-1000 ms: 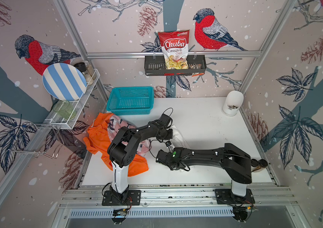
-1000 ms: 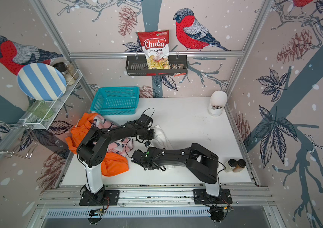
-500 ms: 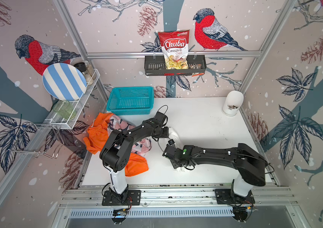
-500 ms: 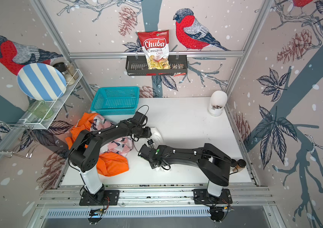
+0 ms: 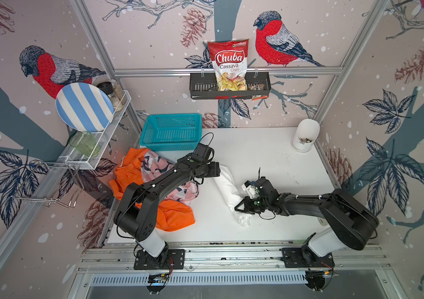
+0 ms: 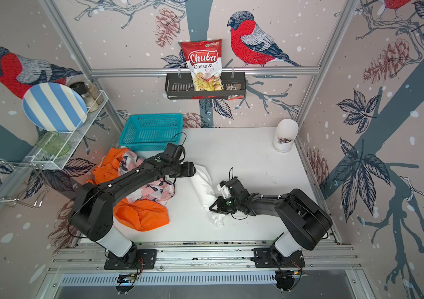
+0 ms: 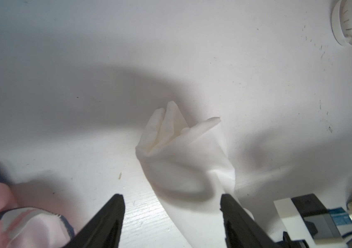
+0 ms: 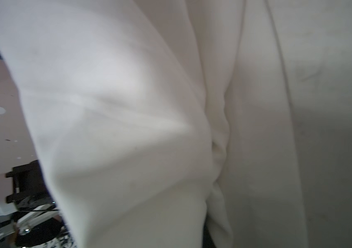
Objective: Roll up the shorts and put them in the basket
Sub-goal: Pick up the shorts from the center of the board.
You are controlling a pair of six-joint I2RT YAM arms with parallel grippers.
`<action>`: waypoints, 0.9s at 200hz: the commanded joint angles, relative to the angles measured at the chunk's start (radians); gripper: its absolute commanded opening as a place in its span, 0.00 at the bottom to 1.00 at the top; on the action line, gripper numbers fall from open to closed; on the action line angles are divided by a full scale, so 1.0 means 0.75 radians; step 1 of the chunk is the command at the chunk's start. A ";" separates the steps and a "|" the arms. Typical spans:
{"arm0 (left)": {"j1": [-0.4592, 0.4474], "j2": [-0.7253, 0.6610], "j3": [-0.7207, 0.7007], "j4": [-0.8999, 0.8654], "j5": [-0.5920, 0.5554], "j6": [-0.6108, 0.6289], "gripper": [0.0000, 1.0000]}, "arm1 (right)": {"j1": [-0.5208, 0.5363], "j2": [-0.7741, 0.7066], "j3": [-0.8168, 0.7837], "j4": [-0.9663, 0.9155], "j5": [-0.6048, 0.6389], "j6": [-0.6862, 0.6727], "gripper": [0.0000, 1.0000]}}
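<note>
Next, to keep the white shorts (image 5: 227, 186) rolled up for the basket, my left gripper grabs across the roll, between its far end and my right gripper.
The white shorts (image 5: 227, 186) lie as a long loose roll on the white table (image 5: 270, 160), also seen in both top views (image 6: 203, 189). My right gripper (image 5: 239, 207) is shut on the white shorts near their front end, and a crumpled tail sticks out below it. In the right wrist view white shorts (image 8: 149, 107) fill the picture and hide the jaws. My left gripper (image 5: 218, 169) stands open at the roll's far end, its jaws (image 7: 170, 197) wide apart over the cloth (image 7: 181, 150). Pink shark-print shorts (image 5: 183, 191) and orange shorts (image 5: 174, 214) are heaped under the left arm.
A teal basket (image 5: 172, 132) stands at the back left of the table. A white holder (image 5: 305, 137) sits in the back right corner. A wire shelf (image 5: 102, 145) with a striped plate (image 5: 84, 107) hangs on the left wall, and a black rack (image 5: 229, 88) holds a chips bag.
My left gripper has opened and let go of the white shorts. My right gripper has shut on their front end and moved to the right, drawing the cloth along.
</note>
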 commanded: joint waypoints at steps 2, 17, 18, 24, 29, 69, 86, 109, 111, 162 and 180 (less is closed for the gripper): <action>-0.051 -0.006 -0.036 0.107 0.118 -0.081 0.74 | -0.087 0.023 -0.108 0.262 -0.170 0.131 0.05; -0.096 -0.005 -0.055 0.144 0.119 -0.120 0.74 | -0.140 0.037 -0.142 0.306 -0.205 0.137 0.04; -0.100 -0.005 -0.055 0.146 0.118 -0.122 0.74 | -0.143 0.036 -0.144 0.307 -0.208 0.136 0.04; -0.117 -0.008 -0.062 0.153 0.113 -0.139 0.74 | -0.156 0.041 -0.149 0.311 -0.218 0.132 0.04; -0.132 -0.009 -0.065 0.158 0.104 -0.150 0.74 | -0.163 0.042 -0.151 0.309 -0.221 0.128 0.04; -0.204 -0.071 -0.178 0.231 0.053 -0.290 0.76 | -0.201 0.038 -0.174 0.315 -0.236 0.117 0.04; -0.222 -0.104 -0.294 0.388 0.116 -0.379 0.77 | -0.205 0.031 -0.180 0.322 -0.236 0.119 0.04; -0.245 -0.090 -0.385 0.647 0.213 -0.452 0.79 | -0.205 0.022 -0.184 0.320 -0.242 0.121 0.04; -0.248 -0.085 -0.387 0.662 0.219 -0.453 0.79 | -0.205 0.023 -0.184 0.321 -0.240 0.121 0.04; -0.275 0.120 -0.421 0.931 0.358 -0.481 0.74 | -0.209 -0.003 -0.192 0.321 -0.239 0.131 0.05; -0.275 0.179 -0.420 0.911 0.346 -0.470 0.73 | -0.211 -0.014 -0.197 0.317 -0.236 0.133 0.05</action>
